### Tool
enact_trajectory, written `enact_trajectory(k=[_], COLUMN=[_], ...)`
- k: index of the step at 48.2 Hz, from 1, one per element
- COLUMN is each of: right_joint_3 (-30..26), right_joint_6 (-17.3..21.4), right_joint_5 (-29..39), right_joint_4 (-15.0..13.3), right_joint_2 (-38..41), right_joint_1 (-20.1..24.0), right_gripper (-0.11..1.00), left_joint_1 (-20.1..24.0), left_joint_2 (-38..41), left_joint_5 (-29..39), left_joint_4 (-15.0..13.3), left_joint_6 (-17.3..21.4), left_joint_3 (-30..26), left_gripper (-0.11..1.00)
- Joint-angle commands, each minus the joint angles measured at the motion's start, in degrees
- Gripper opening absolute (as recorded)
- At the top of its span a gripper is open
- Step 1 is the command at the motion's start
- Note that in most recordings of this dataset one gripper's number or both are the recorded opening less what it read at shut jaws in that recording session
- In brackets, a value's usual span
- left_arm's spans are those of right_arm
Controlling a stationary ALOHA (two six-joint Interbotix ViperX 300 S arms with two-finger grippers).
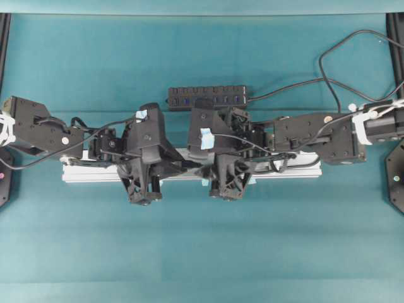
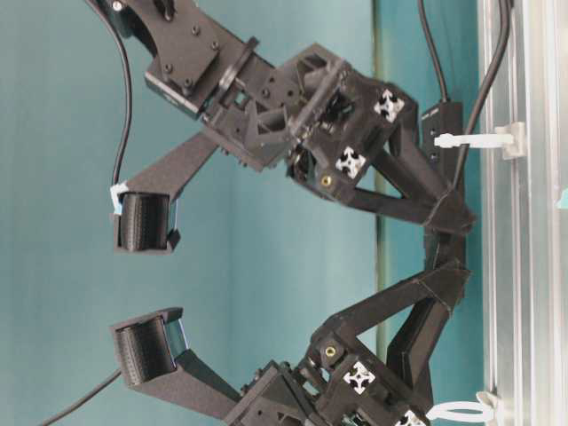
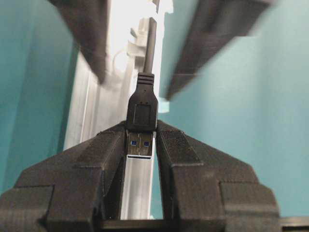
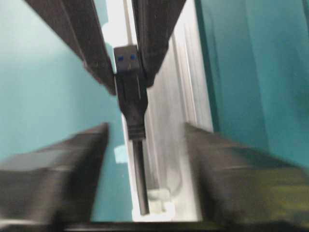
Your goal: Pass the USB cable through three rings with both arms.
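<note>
My right gripper should next take the plug by the cord end of its black body point(image 4: 135, 118), because the fingers of my left gripper already cover the metal tip.
In the left wrist view my left gripper point(image 3: 141, 129) is shut on the USB cable's black plug point(image 3: 142, 108), whose metal tip points back between the jaws. The thin black cord point(image 3: 149, 46) runs away from the plug towards a white ring point(image 3: 126, 54) on the rail. In the right wrist view my right gripper point(image 4: 146, 128) straddles that cord point(image 4: 139, 169). Its blurred fingers point(image 4: 72, 164) stand apart on either side without touching it. A ring point(image 4: 166, 194) lies just beyond the cord's visible end. Two more rings point(image 2: 475, 139) point(image 2: 461, 411) stick out from the rail in the table-level view.
The long silver rail point(image 1: 88, 173) lies across the teal table under both arms. A black multi-port hub point(image 1: 207, 98) sits behind it, and its thicker cord point(image 1: 297, 88) loops off to the back right. A pale blue tape tab point(image 4: 120, 153) lies beside the rail.
</note>
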Motion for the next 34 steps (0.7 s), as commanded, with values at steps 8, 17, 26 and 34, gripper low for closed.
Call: enact_trajectory(k=[8, 17, 26, 34], right_joint_3=[-1.6, -2.0, -2.3, -2.4], right_joint_6=[-0.6, -0.6, -0.6, -0.6], right_joint_5=[0.2, 1.1, 1.4, 2.1], right_joint_4=[-0.1, -0.1, -0.1, -0.2], right_joint_2=[-0.1, 0.1, 0.3, 0.3], right_joint_1=[0.5, 0.7, 0.7, 0.7], right_gripper=[-0.06, -0.06, -0.06, -0.06], left_joint_1=[-0.1, 0.0, 0.4, 1.0], left_joint_2=[-1.1, -1.1, -1.8, -3.2], left_joint_5=[-0.3, -0.2, 0.0, 0.9], left_joint_4=[0.1, 0.2, 0.1, 0.1], left_joint_6=[-0.4, -0.4, -0.7, -1.7], left_joint_3=[-0.6, -0.8, -0.5, -0.4], left_gripper=[0.21, 0.21, 0.21, 0.21])
